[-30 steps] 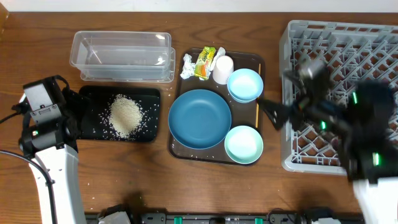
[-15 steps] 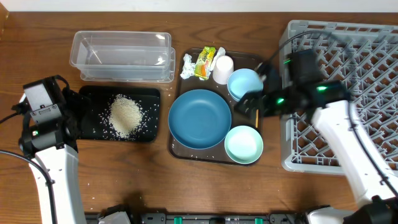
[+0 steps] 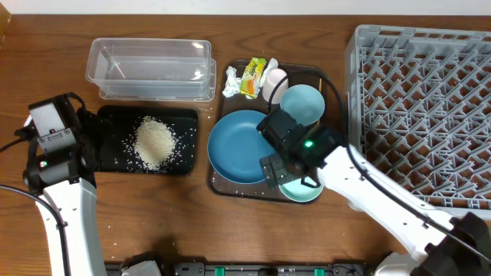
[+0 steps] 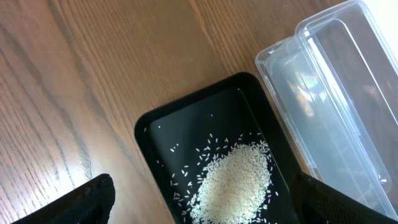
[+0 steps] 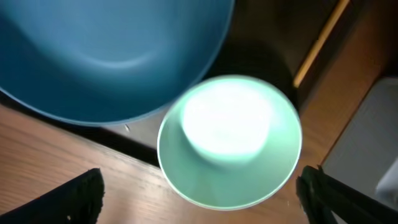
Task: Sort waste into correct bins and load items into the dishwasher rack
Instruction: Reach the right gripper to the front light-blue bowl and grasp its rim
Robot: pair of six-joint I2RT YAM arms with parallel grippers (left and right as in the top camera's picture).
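My right gripper grips the mint bowl by its rim near the large blue bowl [image 3: 283,188] next. The mint bowl's body stays free to stand tilted in the dishwasher rack [image 3: 423,115].
My right gripper [image 3: 289,165] is open and hovers over the mint bowl [image 3: 304,191] at the front right of the brown tray. In the right wrist view the fingers [image 5: 199,202] straddle that bowl [image 5: 230,140] from above without touching it. The large blue bowl [image 3: 238,146] [image 5: 118,50] lies beside it, and the wooden stick [image 5: 320,40] lies past it. The pale blue bowl [image 3: 304,102], white cup [image 3: 275,79], snack wrapper [image 3: 251,77] and tissue [image 3: 230,80] sit at the back of the tray. My left gripper [image 3: 90,142] [image 4: 221,202] is open above the black tray [image 3: 115,165] that holds the rice heap [image 3: 156,142] [image 4: 239,183].
The clear tub [image 3: 149,69] [image 4: 336,93] stands behind the black tray. The grey rack [image 3: 418,115] fills the right side; its corner shows in the right wrist view [image 5: 385,143]. The brown tray [image 3: 222,182] holds the dishes.
My right arm has swung left from over the rack, across the tray, to above the mint bowl. The left arm has not moved.
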